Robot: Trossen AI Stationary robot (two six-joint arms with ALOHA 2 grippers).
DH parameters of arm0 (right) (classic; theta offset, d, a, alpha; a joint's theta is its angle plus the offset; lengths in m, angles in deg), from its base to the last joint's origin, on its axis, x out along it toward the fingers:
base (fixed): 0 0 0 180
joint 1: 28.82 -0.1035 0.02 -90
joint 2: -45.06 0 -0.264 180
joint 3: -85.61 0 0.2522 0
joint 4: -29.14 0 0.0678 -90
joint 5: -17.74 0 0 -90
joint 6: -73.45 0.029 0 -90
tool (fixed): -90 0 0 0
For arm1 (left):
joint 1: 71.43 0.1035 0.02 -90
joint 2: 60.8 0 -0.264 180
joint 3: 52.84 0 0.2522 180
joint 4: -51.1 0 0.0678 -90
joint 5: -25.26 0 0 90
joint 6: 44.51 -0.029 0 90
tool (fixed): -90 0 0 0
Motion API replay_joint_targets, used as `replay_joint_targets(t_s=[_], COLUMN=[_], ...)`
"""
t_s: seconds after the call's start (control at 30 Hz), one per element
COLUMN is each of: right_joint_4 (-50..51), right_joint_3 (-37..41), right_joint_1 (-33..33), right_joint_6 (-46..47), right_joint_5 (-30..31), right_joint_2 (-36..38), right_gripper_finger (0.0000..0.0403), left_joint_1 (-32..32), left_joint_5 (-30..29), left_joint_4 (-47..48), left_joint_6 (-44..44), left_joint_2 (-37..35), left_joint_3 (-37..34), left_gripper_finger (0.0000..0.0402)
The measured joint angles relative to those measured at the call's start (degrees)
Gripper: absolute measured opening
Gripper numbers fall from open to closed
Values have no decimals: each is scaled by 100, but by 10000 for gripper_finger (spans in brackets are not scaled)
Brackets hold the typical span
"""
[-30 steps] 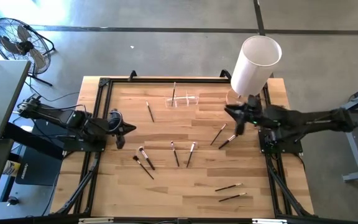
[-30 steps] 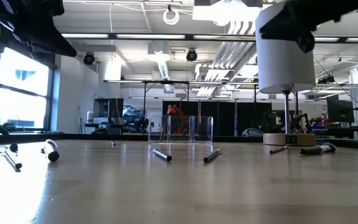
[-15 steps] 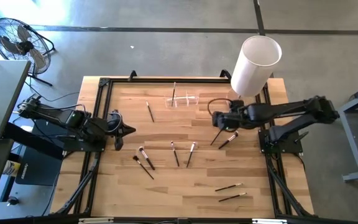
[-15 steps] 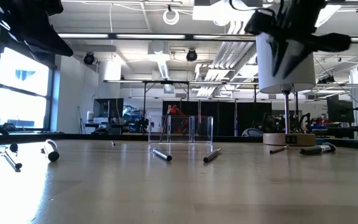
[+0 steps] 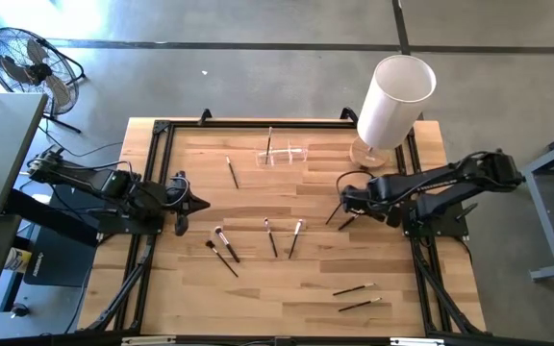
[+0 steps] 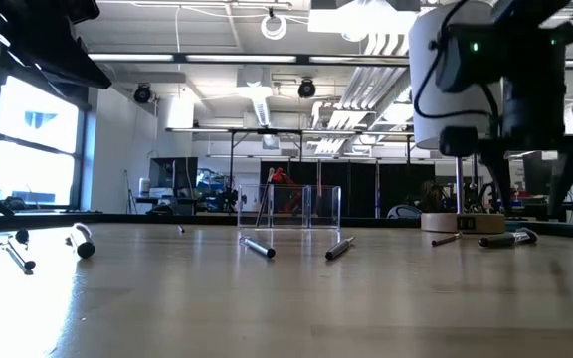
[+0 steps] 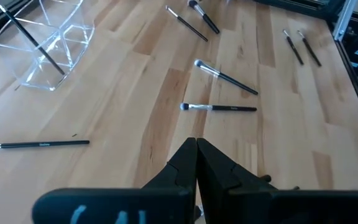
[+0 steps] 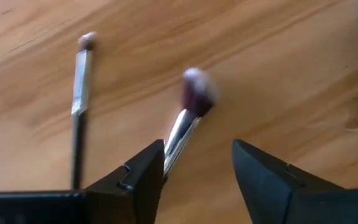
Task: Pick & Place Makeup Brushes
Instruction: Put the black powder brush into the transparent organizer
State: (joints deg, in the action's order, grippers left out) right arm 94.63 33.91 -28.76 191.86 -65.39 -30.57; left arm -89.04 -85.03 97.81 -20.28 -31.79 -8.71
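Next, my right gripper grabs the purplish-tipped brush by its silver ferrule (image 8: 179, 135). Then it stands that brush in the clear holder.
Several makeup brushes lie flat on the wooden table (image 5: 258, 279); one more stands slanted in the small clear holder (image 5: 285, 154). My right gripper (image 5: 347, 202) is open and low over two brushes near the table's right side. In the right wrist view its fingers stand on either side of a silver-ferruled brush with a purplish tip (image 8: 194, 93), which lies close to one finger (image 8: 145, 171). A second thin brush (image 8: 79, 87) lies beside it. My left gripper (image 5: 187, 203) is shut and waits at the table's left edge, also seen as gripper (image 7: 196, 148).
The big white cylinder (image 5: 392, 101) stands on a round base at the far right corner, just behind my right arm. Other brushes lie mid-table (image 5: 270, 236), (image 5: 296, 238), (image 5: 225, 240), near the far edge (image 5: 231, 171) and near the near right corner (image 5: 353, 288).
My right gripper has swung out from beside the white cylinder toward the table's middle, then come back toward the near edge and dropped low over the two brushes on the right. No brush has moved.
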Motion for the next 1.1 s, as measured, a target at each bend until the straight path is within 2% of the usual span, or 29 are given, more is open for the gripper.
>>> replay_joint_targets(t_s=[0.23,0.37,0.47,0.57,0.67,0.73,0.9,1.0,1.1], right_joint_4=[-1182,-1184,-1136,-1100,-1062,-1084,-1184,-1124,-977], right_joint_3=[727,861,867,879,888,888,848,619,274], right_joint_1=[622,780,788,781,694,605,255,-120,-440], right_joint_6=[-48,-140,-318,-424,-486,-560,-883,-895,-1068], right_joint_5=[25,-30,-55,-84,-33,42,221,682,1110], right_joint_2=[14,22,22,17,15,15,6,-37,-11], right_gripper_finger=[192,182,156,104,35,14,21,7,11], left_joint_1=[0,0,0,0,0,0,0,0,0], left_joint_5=[2,0,-16,-31,-131,-135,-144,-163,-186], left_joint_4=[17,17,17,17,20,20,17,17,17], left_joint_6=[2,24,24,16,6,-13,-162,-201,-205], left_joint_2=[-2,0,0,-2,0,-2,0,0,-2], left_joint_3=[0,0,0,0,0,0,0,0,0], left_gripper_finger=[0,0,0,0,0,0,0,0,0])
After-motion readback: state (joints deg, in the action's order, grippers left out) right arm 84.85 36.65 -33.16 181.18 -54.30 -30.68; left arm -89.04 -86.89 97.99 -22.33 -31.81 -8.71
